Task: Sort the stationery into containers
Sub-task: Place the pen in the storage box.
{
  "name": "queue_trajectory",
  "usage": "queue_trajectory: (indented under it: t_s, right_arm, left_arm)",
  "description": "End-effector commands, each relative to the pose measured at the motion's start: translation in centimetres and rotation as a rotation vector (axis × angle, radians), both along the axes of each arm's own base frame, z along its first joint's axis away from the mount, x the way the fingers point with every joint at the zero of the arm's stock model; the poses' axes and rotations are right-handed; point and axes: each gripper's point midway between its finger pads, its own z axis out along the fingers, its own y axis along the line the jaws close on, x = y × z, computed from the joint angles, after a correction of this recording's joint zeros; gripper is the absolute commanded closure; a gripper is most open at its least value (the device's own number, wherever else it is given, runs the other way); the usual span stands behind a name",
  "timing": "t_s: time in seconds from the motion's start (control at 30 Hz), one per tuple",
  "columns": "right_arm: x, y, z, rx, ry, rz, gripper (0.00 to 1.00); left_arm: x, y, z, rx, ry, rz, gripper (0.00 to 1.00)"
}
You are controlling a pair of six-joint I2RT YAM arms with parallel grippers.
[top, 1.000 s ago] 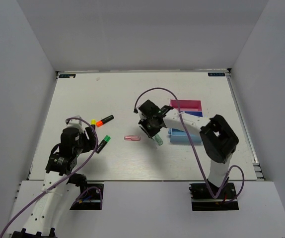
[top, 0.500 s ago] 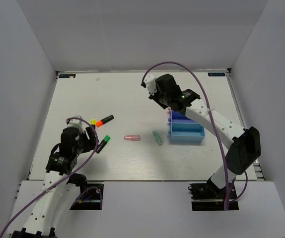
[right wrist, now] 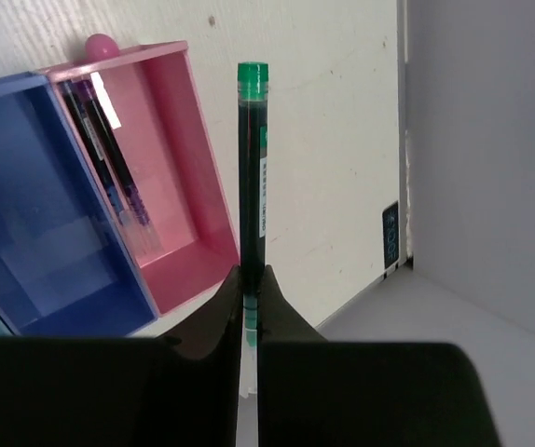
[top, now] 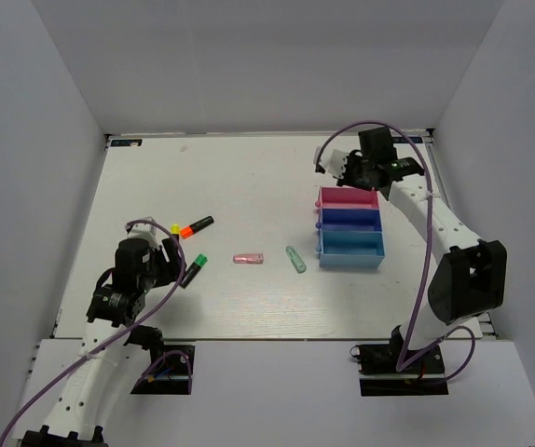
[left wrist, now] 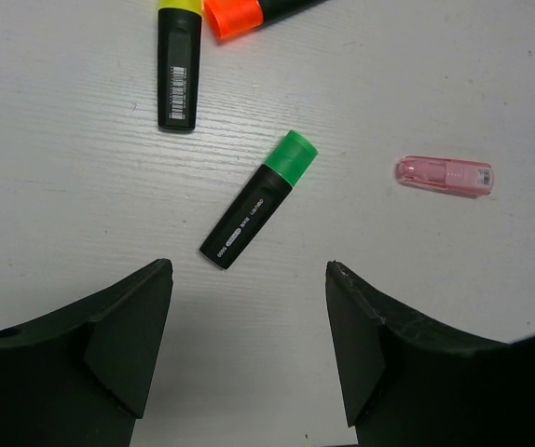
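Note:
My right gripper should lower the pen about 7 cm toward the magenta-pink tray, moving about 1 cm to the right, and only then open. The pen is still too high above the magenta-pink tray, so it's too early to let go.
My right gripper [right wrist: 251,279] is shut on a thin dark pen with a green cap [right wrist: 253,158]. It holds the pen high above the magenta-pink tray [right wrist: 193,186]. Thin dark pens [right wrist: 109,168] lie in that tray. The dark blue tray [right wrist: 53,223] is next to it. The right gripper [top: 339,170] is above the far end of the joined pink [top: 349,192], dark blue [top: 349,217] and light blue [top: 351,249] trays. My left gripper [left wrist: 249,270] is open above the table, just short of a green-black marker [left wrist: 259,199].
Yellow-black [left wrist: 179,60] and orange-black [left wrist: 249,11] markers lie beyond the green one. A pink marker [top: 248,259] and a pale green marker [top: 295,259] lie mid-table, left of the light blue tray. The back wall and right table edge [right wrist: 393,242] are close to the right gripper.
My right arm has swung from mid-table near the pale green marker to the far right, above the pink tray, carrying the thin pen. The left arm has not moved.

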Motion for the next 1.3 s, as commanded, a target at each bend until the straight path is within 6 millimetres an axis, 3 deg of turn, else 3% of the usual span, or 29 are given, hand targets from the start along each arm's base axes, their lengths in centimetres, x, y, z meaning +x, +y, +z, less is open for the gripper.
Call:
queue_trajectory:
  t_s: [0.0, 0.3, 0.37, 0.6, 0.67, 0.7, 0.77, 0.97, 1.23, 1.27]
  right_arm:
    - [-0.4, 1.5, 0.0, -0.012, 0.013, 0.267, 1.00]
    - [0.0, 0.7, -3.5, 0.036, 0.118, 0.339, 1.00]
    - [-0.3, 0.0, -5.4, 0.012, 0.130, 0.333, 1.00]
    - [0.9, -0.8, -6.9, -0.001, 0.149, 0.306, 1.00]
    - [0.6, -0.9, -7.5, -0.006, 0.177, 0.314, 0.90]
    - [0.6, -0.9, -7.6, -0.006, 0.183, 0.316, 0.80]
    - [0.3, -1.1, -8.1, -0.007, 0.213, 0.314, 0.75]
    - [0.3, -1.1, -7.9, 0.023, 0.212, 0.299, 0.54]
    - [0.2, -1.0, -6.7, 0.079, 0.199, 0.277, 0.54]
    - [0.3, -1.1, -6.5, 0.092, 0.198, 0.265, 0.58]
  left_arm:
    - [0.1, -0.1, -0.2, -0.007, 0.000, -0.006, 0.23]
    - [0.2, -0.1, -0.2, -0.003, 0.004, -0.009, 0.23]
    - [0.2, -0.2, -0.3, -0.004, 0.006, -0.014, 0.23]
    - [0.2, -0.3, -0.4, -0.005, 0.019, -0.015, 0.23]
    - [0.2, -0.2, -0.5, -0.004, 0.020, -0.012, 0.23]
    - [0.1, -0.3, -0.6, -0.001, 0.027, -0.016, 0.23]
    - [0.2, -0.2, -0.7, -0.001, 0.029, -0.015, 0.23]
    - [0.3, -0.2, -0.7, -0.002, 0.033, -0.012, 0.23]
    - [0.6, 0.0, -0.8, 0.017, 0.037, -0.006, 0.23]
    - [0.6, 0.1, -0.8, 0.021, 0.038, 0.000, 0.23]
